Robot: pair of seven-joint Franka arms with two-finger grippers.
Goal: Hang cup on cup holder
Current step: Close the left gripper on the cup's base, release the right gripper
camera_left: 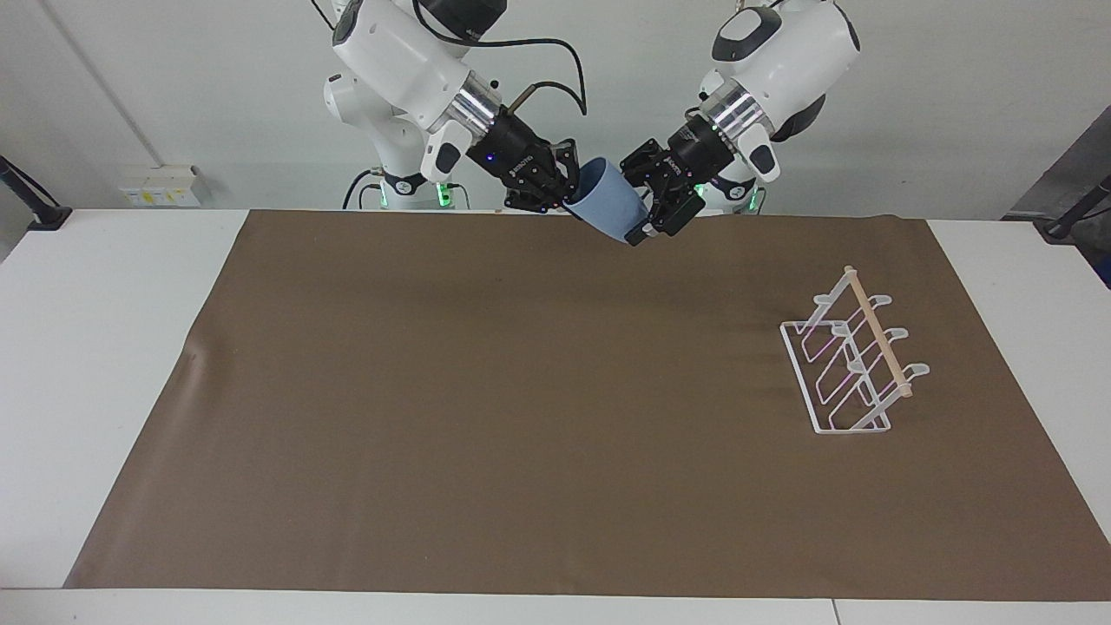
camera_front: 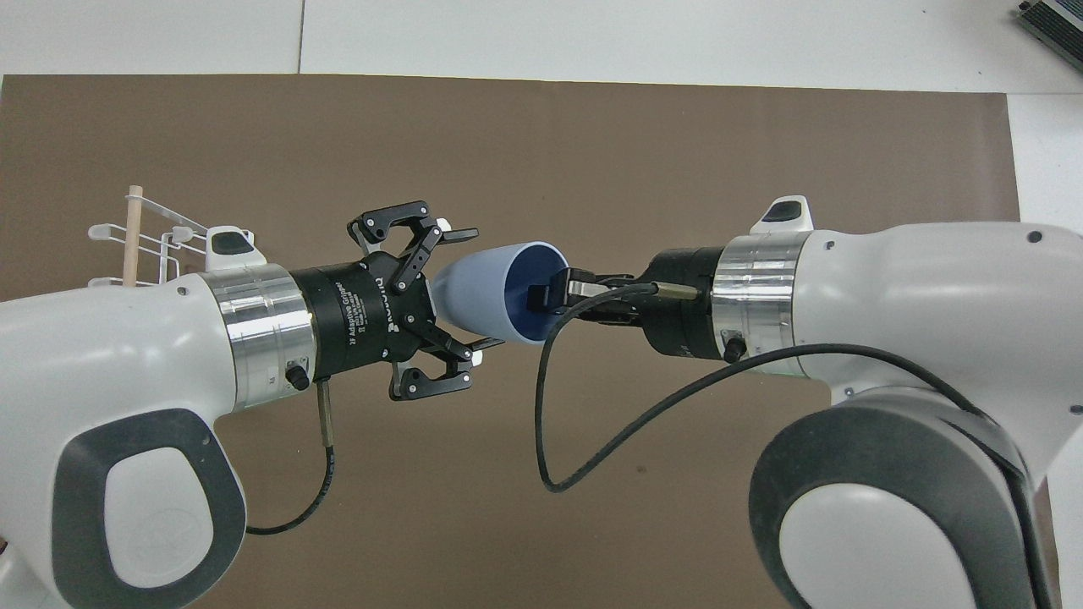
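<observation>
The left gripper is already open, and next it should close to hold the cup by its tapered base (camera_front: 465, 292) so the cup can be hung on the cup holder.
The light-blue cup (camera_left: 610, 208) hangs tilted in the air over the middle of the mat, its mouth toward the right arm. My right gripper (camera_left: 575, 193) is shut on the cup's rim, one finger inside the mouth (camera_front: 541, 298). My left gripper (camera_left: 649, 207) is open, its two fingers standing on either side of the cup's tapered base (camera_front: 465, 292); I cannot tell whether they touch it. The white wire cup holder (camera_left: 855, 356) with its wooden rod stands on the mat toward the left arm's end and is partly hidden under the left arm (camera_front: 140, 241).
A brown mat (camera_left: 434, 391) covers most of the white table (camera_left: 104, 347). A black cable (camera_front: 592, 431) loops down from the right wrist over the mat. Nothing hangs on the cup holder's prongs.
</observation>
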